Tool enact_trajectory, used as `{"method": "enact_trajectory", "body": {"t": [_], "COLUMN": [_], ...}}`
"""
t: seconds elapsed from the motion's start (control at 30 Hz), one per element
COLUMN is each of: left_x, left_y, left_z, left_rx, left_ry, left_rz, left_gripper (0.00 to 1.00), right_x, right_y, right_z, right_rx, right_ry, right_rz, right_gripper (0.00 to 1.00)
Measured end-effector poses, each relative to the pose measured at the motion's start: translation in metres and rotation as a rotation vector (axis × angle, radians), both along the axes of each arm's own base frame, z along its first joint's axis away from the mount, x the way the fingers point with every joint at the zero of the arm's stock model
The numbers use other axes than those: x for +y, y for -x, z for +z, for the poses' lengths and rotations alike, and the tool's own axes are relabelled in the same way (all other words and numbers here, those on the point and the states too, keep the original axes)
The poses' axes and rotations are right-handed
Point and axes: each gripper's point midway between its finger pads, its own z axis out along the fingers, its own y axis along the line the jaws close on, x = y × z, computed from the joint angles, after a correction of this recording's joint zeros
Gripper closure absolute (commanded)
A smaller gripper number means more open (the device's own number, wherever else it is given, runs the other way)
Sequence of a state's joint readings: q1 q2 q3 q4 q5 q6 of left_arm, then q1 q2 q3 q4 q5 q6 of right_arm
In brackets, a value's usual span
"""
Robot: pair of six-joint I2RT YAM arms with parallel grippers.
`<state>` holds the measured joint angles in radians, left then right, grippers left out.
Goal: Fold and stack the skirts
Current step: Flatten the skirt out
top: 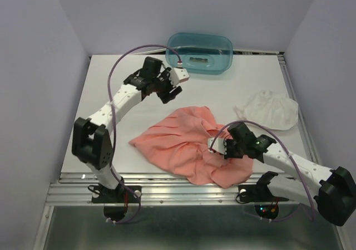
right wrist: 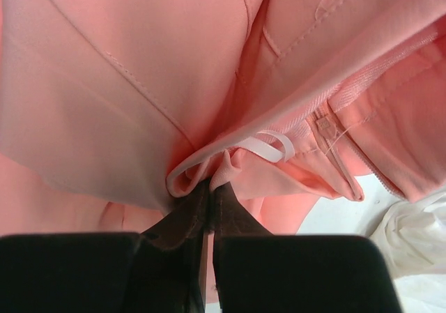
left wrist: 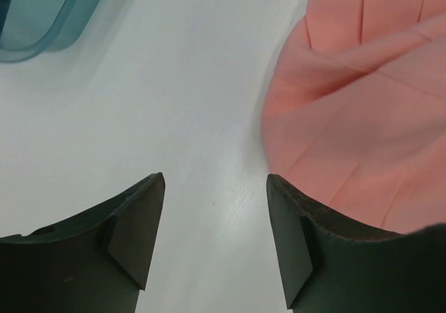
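Note:
The left gripper grips the salmon-pink skirt's waistband [top: 182,111] [left wrist: 276,121] next, apart from the spot that my right gripper holds, to straighten the skirt for folding.
The salmon-pink skirt [top: 186,144] lies spread in the middle of the table, near the front edge. My right gripper [top: 218,145] is shut on its waistband edge [right wrist: 209,161]; a white loop and a zipper show beside the fingers. The white pleated skirt [top: 270,109] lies bunched at the right, also at the lower right of the right wrist view [right wrist: 414,243]. My left gripper [top: 173,93] is open and empty above bare table, just beyond the pink skirt's far edge [left wrist: 355,104].
A teal translucent tub [top: 199,52] stands at the back of the table; its corner shows in the left wrist view [left wrist: 38,13]. The table's front edge has a metal rail [top: 167,191]. Grey walls close in on both sides.

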<state>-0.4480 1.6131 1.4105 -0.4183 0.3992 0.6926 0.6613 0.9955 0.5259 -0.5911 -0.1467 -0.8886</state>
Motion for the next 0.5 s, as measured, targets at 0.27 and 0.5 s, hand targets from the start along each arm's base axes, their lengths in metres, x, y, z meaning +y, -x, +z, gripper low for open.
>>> {"method": "enact_trajectory", "body": {"t": [0.27,0.5], "left_x": [-0.12,-0.143], "left_y": [-0.001,0.066], "left_z": [-0.062,-0.129], "left_rx": [0.115,0.251], "left_ry": [-0.079,-0.281], "left_rz": [-0.194,-0.419], "left_gripper": [0.18,0.13], "right_x": [-0.003,-0.007], "right_y": [-0.01,-0.014], "right_z": [-0.007,-0.006], "right_rx": [-0.054,-0.097], "right_ry": [0.055,0.066], "right_rz": [0.063,0.068], "right_gripper": [0.99,0.99]}}
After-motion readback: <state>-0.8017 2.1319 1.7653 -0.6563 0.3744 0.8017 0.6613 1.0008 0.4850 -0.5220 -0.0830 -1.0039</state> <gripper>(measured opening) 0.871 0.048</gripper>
